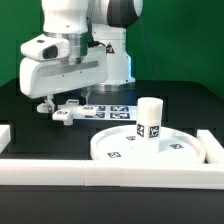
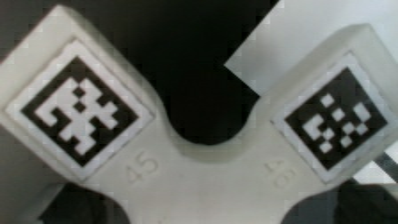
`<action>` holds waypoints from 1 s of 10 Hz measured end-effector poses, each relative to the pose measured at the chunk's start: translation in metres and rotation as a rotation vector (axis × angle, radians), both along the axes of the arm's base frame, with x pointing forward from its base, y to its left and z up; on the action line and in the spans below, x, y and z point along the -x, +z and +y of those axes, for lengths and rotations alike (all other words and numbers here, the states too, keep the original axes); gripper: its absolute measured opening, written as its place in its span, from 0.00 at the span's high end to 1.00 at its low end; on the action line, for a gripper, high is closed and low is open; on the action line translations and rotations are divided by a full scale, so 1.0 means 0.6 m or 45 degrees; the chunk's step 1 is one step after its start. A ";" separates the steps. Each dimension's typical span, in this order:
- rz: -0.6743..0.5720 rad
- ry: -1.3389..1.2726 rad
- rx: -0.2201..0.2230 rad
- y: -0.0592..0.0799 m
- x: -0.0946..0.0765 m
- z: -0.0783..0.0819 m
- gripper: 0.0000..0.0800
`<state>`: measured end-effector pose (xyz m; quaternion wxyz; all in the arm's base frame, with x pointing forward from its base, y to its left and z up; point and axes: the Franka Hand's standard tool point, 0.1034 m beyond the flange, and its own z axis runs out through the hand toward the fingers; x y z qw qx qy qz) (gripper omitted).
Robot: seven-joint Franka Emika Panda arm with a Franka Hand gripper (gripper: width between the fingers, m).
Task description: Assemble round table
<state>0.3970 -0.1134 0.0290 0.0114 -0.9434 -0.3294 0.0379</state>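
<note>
My gripper's fingers stand beside the white middle of the cross-shaped piece and closing now would catch the piece, so it is time to close on it.
The flat cross-shaped piece (image 1: pixel 68 113) lies on the black table at the exterior view's left. In the wrist view the cross-shaped piece (image 2: pixel 196 165) fills the frame, two of its tagged arms spreading away from me. My gripper (image 1: pixel 55 104) hangs low over it and is open. Its dark fingertips (image 2: pixel 68 205) stand on either side of the piece's middle, with my gripper (image 2: pixel 214 208) centred over the white plastic. The large rimmed round disc (image 1: pixel 170 150) lies toward the exterior view's right. The short thick cylinder (image 1: pixel 150 118) stands upright on it.
The marker board (image 1: pixel 112 108) lies flat behind the cross-shaped piece. Long white border bars run along the front (image 1: pixel 110 172), the exterior view's left (image 1: pixel 6 135) and right (image 1: pixel 210 145). A green wall closes the back.
</note>
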 end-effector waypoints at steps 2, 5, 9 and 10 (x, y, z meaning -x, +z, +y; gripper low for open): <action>0.000 -0.006 0.000 0.000 0.001 -0.003 0.19; 0.002 -0.007 0.001 -0.002 0.000 -0.004 0.20; 0.005 -0.007 0.002 -0.004 0.000 -0.004 0.45; 0.005 -0.009 0.002 -0.004 0.000 -0.004 0.45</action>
